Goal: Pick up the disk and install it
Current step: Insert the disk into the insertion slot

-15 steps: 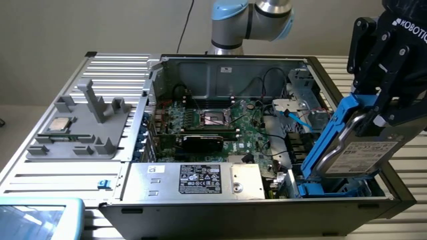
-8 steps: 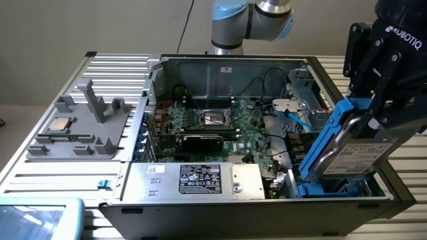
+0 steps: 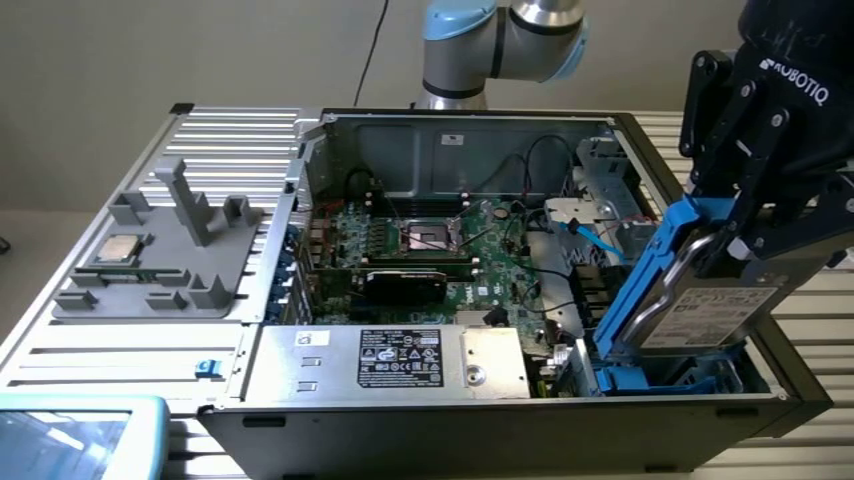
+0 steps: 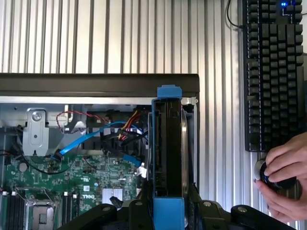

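My gripper now keeps the disk until its edge sits farther down in the drive cage, as its lower edge hangs high in the opening.
The disk [image 3: 707,315] is a silver-grey drive with a white label and blue rails along its edges. It hangs tilted over the front right corner of the open computer case [image 3: 441,150]. Its lower end reaches into the blue drive bay [image 3: 638,380]. My black gripper [image 3: 754,245] is shut on the upper part of the disk. In the wrist view the disk [image 4: 168,143] stands edge-on between my gripper's fingers [image 4: 211,211], just inside the case's dark wall [image 4: 96,85].
A silver power supply with a black label [image 3: 387,362] lies along the case's front, with the motherboard [image 3: 441,250] behind it. A grey fixture [image 3: 160,260] holding a small chip [image 3: 120,250] sits at the exterior view's left. A keyboard [image 4: 271,72] and a person's hand [image 4: 285,177] are outside the case.
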You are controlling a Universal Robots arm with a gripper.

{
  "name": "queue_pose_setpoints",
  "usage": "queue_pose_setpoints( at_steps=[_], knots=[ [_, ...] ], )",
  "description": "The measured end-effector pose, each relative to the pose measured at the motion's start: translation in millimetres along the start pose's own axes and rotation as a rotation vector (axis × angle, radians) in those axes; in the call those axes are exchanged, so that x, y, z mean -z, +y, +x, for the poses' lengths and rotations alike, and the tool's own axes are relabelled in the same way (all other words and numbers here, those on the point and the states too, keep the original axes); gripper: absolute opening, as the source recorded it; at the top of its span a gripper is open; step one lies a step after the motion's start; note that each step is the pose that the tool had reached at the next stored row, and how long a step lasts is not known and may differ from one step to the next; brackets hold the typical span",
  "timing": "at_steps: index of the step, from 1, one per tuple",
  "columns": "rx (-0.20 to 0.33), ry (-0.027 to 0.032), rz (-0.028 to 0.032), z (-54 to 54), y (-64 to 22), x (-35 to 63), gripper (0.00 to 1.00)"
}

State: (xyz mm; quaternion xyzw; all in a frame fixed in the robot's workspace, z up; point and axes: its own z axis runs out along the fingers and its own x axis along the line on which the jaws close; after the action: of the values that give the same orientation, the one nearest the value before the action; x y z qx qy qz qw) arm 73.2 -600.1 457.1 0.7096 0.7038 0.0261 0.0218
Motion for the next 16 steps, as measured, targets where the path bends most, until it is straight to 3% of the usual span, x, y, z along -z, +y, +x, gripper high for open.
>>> queue_pose_setpoints(
  at_steps=[16],
  knots=[
    [-0.011,0.0022,-0.0001,0.7,-1.9,-5.1,0.37]
  ],
)
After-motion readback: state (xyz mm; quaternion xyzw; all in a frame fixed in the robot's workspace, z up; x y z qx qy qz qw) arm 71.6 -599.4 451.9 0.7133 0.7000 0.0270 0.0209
